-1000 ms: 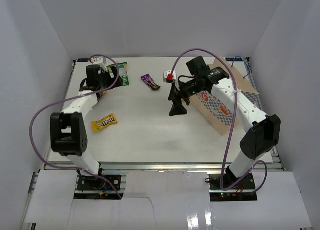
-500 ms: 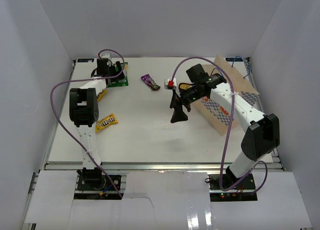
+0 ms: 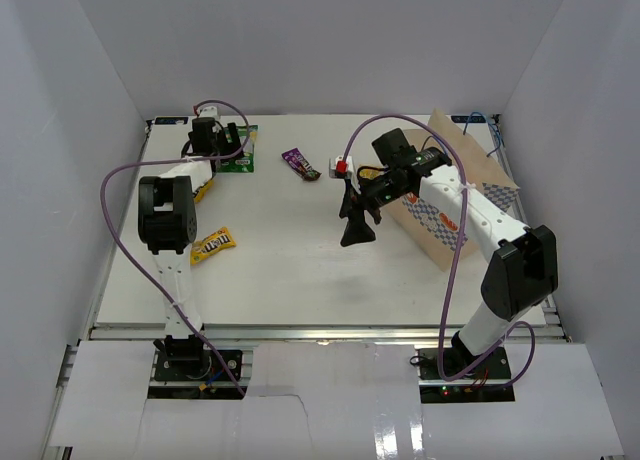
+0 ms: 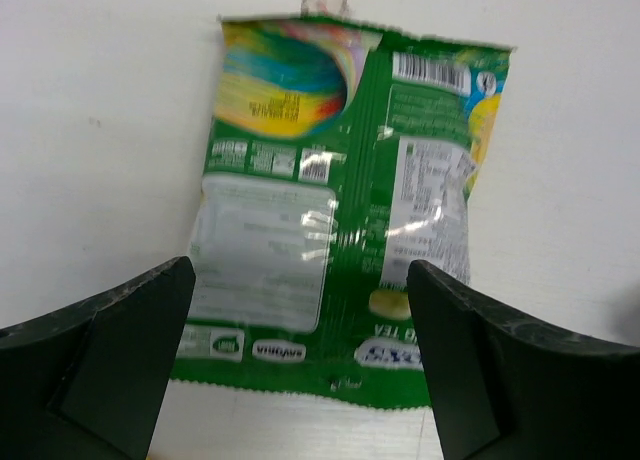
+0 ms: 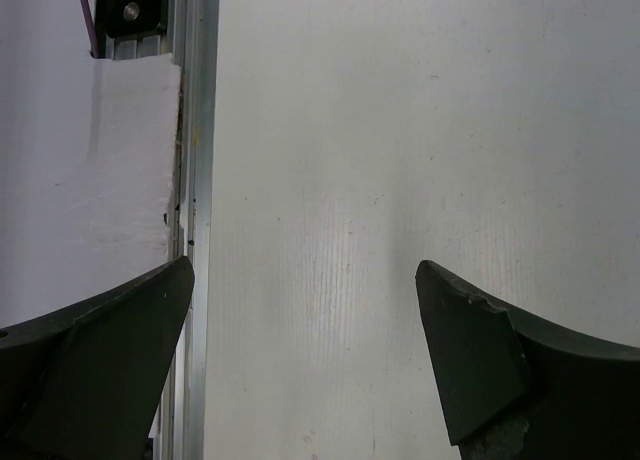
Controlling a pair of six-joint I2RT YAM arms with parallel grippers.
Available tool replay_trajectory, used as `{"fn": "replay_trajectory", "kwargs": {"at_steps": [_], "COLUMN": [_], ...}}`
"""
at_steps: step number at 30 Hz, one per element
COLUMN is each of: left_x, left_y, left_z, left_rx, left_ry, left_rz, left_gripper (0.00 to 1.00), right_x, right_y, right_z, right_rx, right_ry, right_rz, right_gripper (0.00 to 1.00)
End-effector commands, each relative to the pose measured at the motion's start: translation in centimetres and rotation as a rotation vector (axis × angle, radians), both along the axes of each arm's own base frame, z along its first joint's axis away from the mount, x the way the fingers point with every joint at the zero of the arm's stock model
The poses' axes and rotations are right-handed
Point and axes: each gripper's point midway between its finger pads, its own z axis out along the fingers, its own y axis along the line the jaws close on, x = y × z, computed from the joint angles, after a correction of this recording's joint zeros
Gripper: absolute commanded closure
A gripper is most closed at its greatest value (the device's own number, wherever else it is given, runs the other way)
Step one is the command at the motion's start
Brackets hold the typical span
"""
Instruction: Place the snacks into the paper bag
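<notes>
I should grip the green packet by its white-panelled half (image 3: pixel 238 163) next, with my left gripper. Then I should take the packet to the paper bag (image 3: pixel 445 215).
The green packet (image 4: pixel 340 200) lies flat at the far left of the table, also seen from above (image 3: pixel 246 158). My left gripper (image 4: pixel 300 380) is open right over it, one finger beside each side of its near end (image 3: pixel 228 145). The purple packet (image 3: pixel 300 163) lies at the far middle. One yellow M&M's pack (image 3: pixel 213 245) lies at the left; another (image 3: pixel 203 188) pokes out from under my left arm. The paper bag (image 3: pixel 445 215) stands at the right, checkered front facing the middle. My right gripper (image 3: pixel 356 228) is open and empty, pointing down left of the bag. The orange pouch is out of view.
White walls close in the table on three sides. Purple cables loop from both arms. In the right wrist view an aluminium rail (image 5: pixel 195 180) runs along the table edge left of my open right gripper (image 5: pixel 305 360).
My left arm has stretched out to the far left corner and brought its open gripper over the green packet. My right gripper has shifted a little toward the front.
</notes>
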Motion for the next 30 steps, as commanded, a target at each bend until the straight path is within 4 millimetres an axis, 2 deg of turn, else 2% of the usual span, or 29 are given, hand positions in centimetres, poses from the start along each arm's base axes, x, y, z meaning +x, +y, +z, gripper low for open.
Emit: {"fn": "replay_trajectory", "kwargs": {"at_steps": [1, 2, 3, 8, 9, 13, 17, 19, 23, 24, 26, 27, 28, 30], "left_x": [2.1, 2.0, 1.7, 1.9, 1.6, 0.4, -0.9, -1.6, -2.6, -2.8, -3.8, -4.1, -5.1, -5.9], "left_y": [0.8, 0.6, 0.4, 0.3, 2.2, 2.9, 2.7, 1.9, 0.5, -0.1, -0.9, -1.6, -1.9, -2.9], "left_z": [3.4, 1.4, 0.5, 0.5, 0.1, -1.4, -2.6, -3.3, -3.8, -3.4, -4.0, -3.5, -4.2, -4.2], "left_rx": [0.033, 0.036, 0.036, 0.032, 0.028, 0.021, -0.017, -0.053, -0.142, -0.168, -0.217, -0.248, -0.270, -0.317], "left_ry": [-0.049, 0.001, 0.041, 0.053, 0.069, 0.122, 0.162, 0.186, 0.213, 0.209, 0.230, 0.228, 0.254, 0.262], "left_rz": [0.004, -0.014, -0.026, -0.037, -0.007, 0.006, 0.008, -0.018, -0.037, -0.056, -0.064, -0.086, -0.088, -0.109], "left_gripper": [0.02, 0.02, 0.02, 0.02, 0.02, 0.02, 0.04, 0.05, 0.16, 0.21, 0.28, 0.36, 0.40, 0.51], "right_x": [-0.1, -0.1, -0.1, -0.3, -0.4, -0.3, -0.2, -0.2, -0.4, -0.4, -0.5, -0.5, -0.5, -0.5], "right_y": [0.2, 0.1, 0.1, -0.1, 0.0, 0.0, 0.1, 0.1, 0.1, 0.1, 0.1, 0.0, 0.0, 0.1], "right_z": [-0.1, 0.0, 0.0, -0.1, -0.1, 0.1, 0.4, 0.4, 0.7, 0.8, 1.0, 1.1, 1.2, 1.4], "right_rx": [0.017, 0.017, 0.017, 0.012, 0.012, 0.018, 0.024, 0.025, 0.031, 0.032, 0.036, 0.037, 0.039, 0.044], "right_ry": [0.013, 0.011, 0.012, 0.009, 0.013, 0.011, 0.005, 0.004, 0.003, 0.001, -0.003, -0.004, -0.006, -0.010], "right_rz": [0.002, 0.000, 0.000, -0.005, -0.004, -0.005, -0.005, -0.005, -0.004, -0.004, -0.002, -0.004, -0.003, -0.001], "right_gripper": [0.03, 0.03, 0.03, 0.03, 0.03, 0.03, 0.03, 0.03, 0.03, 0.03, 0.03, 0.03, 0.03, 0.03]}}
